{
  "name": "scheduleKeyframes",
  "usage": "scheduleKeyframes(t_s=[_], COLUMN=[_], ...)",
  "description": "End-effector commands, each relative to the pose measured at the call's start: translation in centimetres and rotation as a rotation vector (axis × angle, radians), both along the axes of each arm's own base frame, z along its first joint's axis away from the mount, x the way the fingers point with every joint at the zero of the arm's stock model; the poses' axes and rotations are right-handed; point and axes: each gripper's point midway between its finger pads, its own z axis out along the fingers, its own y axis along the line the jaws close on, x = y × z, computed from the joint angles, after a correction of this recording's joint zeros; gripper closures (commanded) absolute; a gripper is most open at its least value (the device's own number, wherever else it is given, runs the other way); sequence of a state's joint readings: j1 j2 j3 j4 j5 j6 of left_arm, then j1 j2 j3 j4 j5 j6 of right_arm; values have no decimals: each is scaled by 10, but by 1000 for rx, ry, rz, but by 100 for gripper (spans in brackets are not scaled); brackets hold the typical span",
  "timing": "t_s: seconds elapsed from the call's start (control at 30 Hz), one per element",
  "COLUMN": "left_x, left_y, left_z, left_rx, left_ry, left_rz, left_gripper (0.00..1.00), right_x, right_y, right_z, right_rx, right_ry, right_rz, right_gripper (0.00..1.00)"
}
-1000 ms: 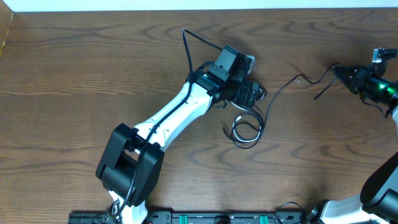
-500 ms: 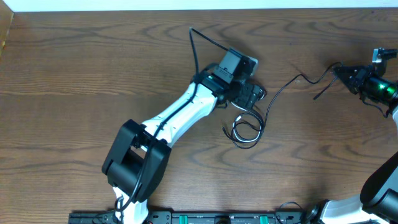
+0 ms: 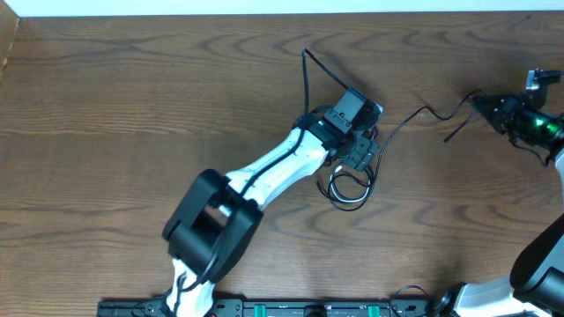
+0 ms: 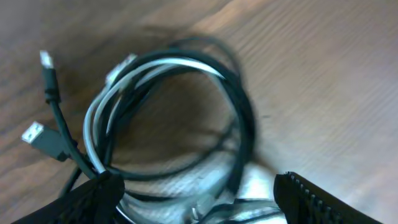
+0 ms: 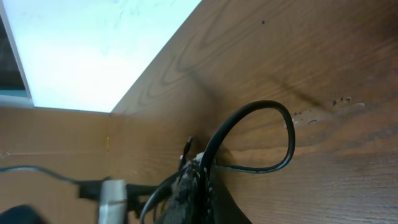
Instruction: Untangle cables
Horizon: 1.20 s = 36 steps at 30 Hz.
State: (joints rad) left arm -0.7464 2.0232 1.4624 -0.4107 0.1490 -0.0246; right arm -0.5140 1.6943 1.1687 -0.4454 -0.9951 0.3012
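Observation:
I should grab the bundle (image 4: 174, 112) across its gathered cables with my left gripper next and leave the plug ends free. This will keep the bundle back while the black cable is being untangled.
A coiled bundle of black and white cables (image 3: 348, 188) lies at the table's centre. In the left wrist view the bundle (image 4: 174, 112) is a loop with two plug ends (image 4: 37, 133) at the left. My left gripper (image 3: 359, 158) hangs over the bundle's top edge, open, with its fingertips (image 4: 93, 198) on either side of the strands. My right gripper (image 3: 486, 107) at the far right is shut on one black cable (image 3: 405, 121) that runs leftward to the bundle. In the right wrist view this gripper (image 5: 194, 180) pinches that cable, which loops (image 5: 273, 134) beyond it.
A thick black wire (image 3: 306, 75) rises from the left arm's wrist. The table's far edge (image 3: 282, 15) meets a white wall. A metal plug end (image 5: 115, 193) shows blurred beside the right fingers.
My left arm has swung to the right and brought its gripper down over the top of the bundle. The right gripper and its cable have stayed where they were.

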Motion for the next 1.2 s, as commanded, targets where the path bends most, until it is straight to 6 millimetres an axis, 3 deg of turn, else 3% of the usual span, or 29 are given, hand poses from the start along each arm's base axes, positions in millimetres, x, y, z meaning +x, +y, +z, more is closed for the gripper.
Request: scheduleKeyframes(t_s=[0.0, 0.03, 0.1, 0.2, 0.43, 0.73, 0.77, 1.03, 1.17], left_x=[7, 7, 10, 25, 63, 73, 73, 77, 79], left_y=[7, 8, 12, 28, 91, 209, 231, 301, 322], left_z=[-32, -38, -45, -44, -39, -53, -55, -59, -55], left_rx=[74, 83, 105, 141, 171, 215, 219, 22, -110], left_ry=[9, 16, 12, -22, -28, 170, 206, 415, 496], left_rz=[12, 12, 29, 129, 423, 841, 902, 1102, 1155], left_gripper=[19, 29, 60, 88, 91, 91, 91, 91, 91], right_x=[1, 1, 1, 2, 2, -3, -4, -8, -14], right_y=[6, 5, 4, -2, -18, -40, -42, -60, -66], right_z=[9, 9, 7, -1, -17, -35, -36, -46, -53], right_rx=[-33, -37, -54, -96, -189, -302, -313, -398, -401], right_ry=[-40, -39, -39, -8, 61, 155, 161, 221, 279], right_rz=[28, 27, 24, -6, -76, -165, -173, -238, -291], right_gripper=[99, 99, 99, 99, 99, 99, 99, 99, 99])
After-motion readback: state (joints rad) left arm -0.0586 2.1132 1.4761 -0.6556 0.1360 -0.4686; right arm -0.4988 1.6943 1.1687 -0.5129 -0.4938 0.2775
